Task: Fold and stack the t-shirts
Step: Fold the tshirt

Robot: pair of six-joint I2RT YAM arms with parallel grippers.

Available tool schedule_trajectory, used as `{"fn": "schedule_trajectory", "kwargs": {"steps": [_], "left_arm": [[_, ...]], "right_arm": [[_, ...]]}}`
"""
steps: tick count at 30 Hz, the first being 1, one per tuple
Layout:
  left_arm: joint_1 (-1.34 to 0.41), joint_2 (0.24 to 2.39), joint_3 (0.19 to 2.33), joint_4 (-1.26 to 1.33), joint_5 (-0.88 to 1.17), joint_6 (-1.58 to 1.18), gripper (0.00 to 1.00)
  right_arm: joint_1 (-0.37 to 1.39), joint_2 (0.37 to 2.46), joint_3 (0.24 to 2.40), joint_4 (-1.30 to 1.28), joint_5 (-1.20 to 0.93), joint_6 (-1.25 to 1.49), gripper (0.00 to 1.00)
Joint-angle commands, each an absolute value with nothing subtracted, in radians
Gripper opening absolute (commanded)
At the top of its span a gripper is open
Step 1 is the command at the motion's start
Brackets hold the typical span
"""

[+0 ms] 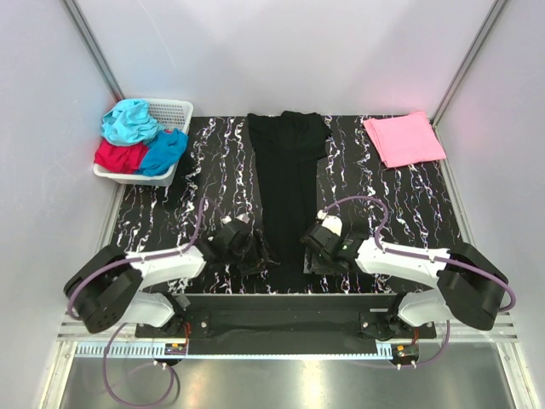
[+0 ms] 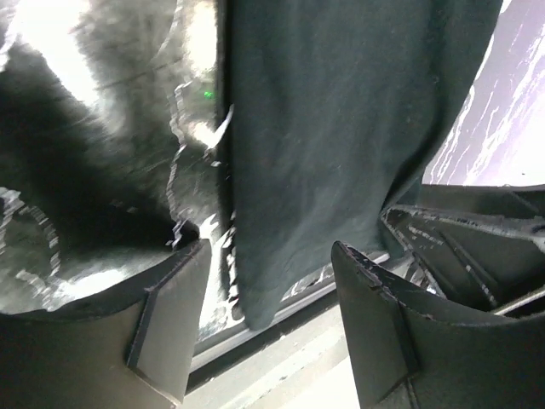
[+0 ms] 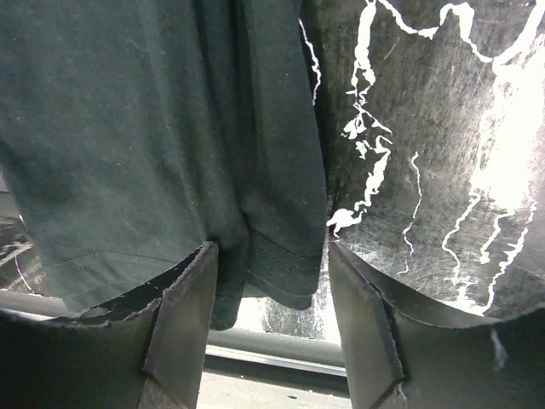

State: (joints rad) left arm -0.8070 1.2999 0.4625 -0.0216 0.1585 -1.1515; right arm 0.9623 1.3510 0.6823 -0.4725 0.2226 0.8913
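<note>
Next, my right gripper takes hold of the black t-shirt's near hem corner [image 1: 304,273] [image 3: 278,274], opposite my left gripper's corner, to fold the hem toward the collar.
The black t-shirt [image 1: 288,183] lies as a long narrow strip down the middle of the marbled table, collar end at the back. My left gripper [image 1: 255,256] sits low at the strip's near left corner, and my right gripper [image 1: 313,247] at its near right corner. In the left wrist view the left gripper [image 2: 268,247] is open, with the black cloth [image 2: 341,128] lying on the table between the fingers, untouched. In the right wrist view the right gripper [image 3: 272,247] is open, and the stitched hem [image 3: 281,264] lies loose between the pads. A folded pink t-shirt [image 1: 404,139] rests at the back right.
A white lattice basket [image 1: 174,111] at the back left holds teal [image 1: 129,121], red [image 1: 119,156] and blue [image 1: 163,152] t-shirts in a heap. The table's near edge rail [image 3: 281,349] runs just beyond both grippers. White walls close in the table's sides and back.
</note>
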Motion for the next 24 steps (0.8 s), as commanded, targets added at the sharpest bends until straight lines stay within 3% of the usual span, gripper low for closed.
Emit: {"fn": "schedule_trajectory", "kwargs": {"steps": [1, 11, 16, 19, 20, 22, 23, 24], "left_arm": [[-0.828, 1.371, 0.494, 0.033, 0.146, -1.163, 0.65], [-0.879, 1.399, 0.494, 0.052, 0.153, -1.201, 0.64], [-0.896, 1.394, 0.483, 0.044, 0.146, -1.212, 0.6], [-0.903, 1.399, 0.479, 0.043, 0.147, -1.215, 0.48], [-0.905, 1.397, 0.477, 0.04, 0.144, -1.218, 0.34], [-0.91, 1.4, 0.479, 0.037, 0.141, -1.223, 0.16], [-0.911, 1.405, 0.48, 0.037, 0.141, -1.223, 0.0], [-0.913, 1.408, 0.485, 0.034, 0.14, -1.223, 0.0]], "right_arm": [[0.969, 1.336, 0.663, -0.431, 0.241, 0.939, 0.62], [0.973, 1.278, 0.617, -0.476, 0.295, 0.969, 0.61], [0.982, 1.289, 0.627, -0.472, 0.296, 0.965, 0.42], [0.985, 1.305, 0.64, -0.471, 0.295, 0.96, 0.19], [0.988, 1.311, 0.644, -0.471, 0.296, 0.959, 0.14], [0.992, 1.321, 0.66, -0.471, 0.295, 0.956, 0.05], [0.999, 1.331, 0.664, -0.471, 0.296, 0.953, 0.02], [1.0, 1.336, 0.669, -0.469, 0.296, 0.95, 0.0]]}}
